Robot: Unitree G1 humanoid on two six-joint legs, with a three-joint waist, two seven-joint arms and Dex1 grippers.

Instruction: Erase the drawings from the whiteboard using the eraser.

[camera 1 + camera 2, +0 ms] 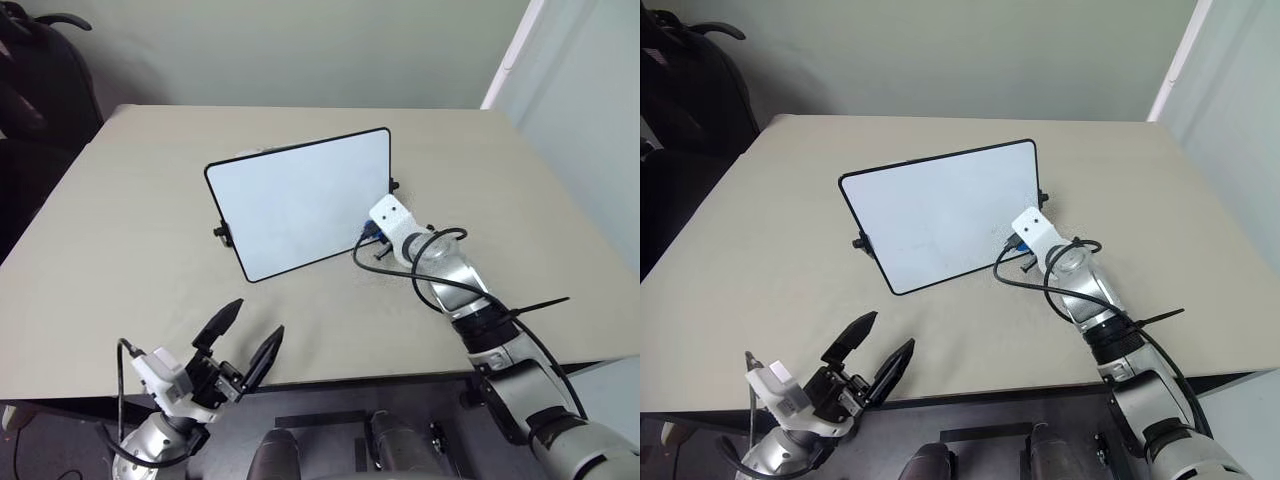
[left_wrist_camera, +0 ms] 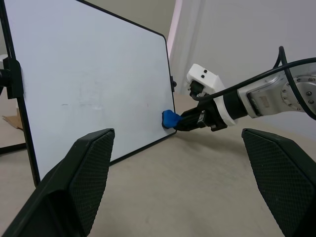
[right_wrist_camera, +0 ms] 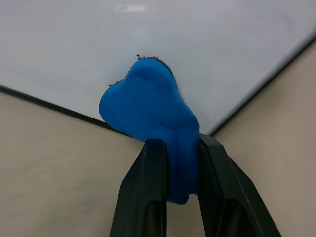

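My right gripper keeps hold of the eraser for now. The blue eraser [image 3: 148, 106] presses on the whiteboard's lower corner, above the tan table.
The whiteboard [image 1: 300, 205] stands tilted on the tan table [image 1: 130, 250], held up by small black knobs on its sides. My right gripper [image 3: 177, 143] is shut on the blue eraser [image 3: 148, 106]. The eraser's [image 2: 170, 119] tip presses on the board's lower right corner, just above the black frame. The drawings are out of view; the board's face carries only faint grey smears [image 2: 91, 98]. My left gripper [image 1: 250, 335] hangs open and empty over the table's front edge, well short of the board.
A black cable [image 1: 400, 265] loops off my right wrist over the table, right of the board. A dark chair [image 1: 40, 80] stands beyond the table's back left corner. A white panel [image 1: 510, 55] leans at the back right.
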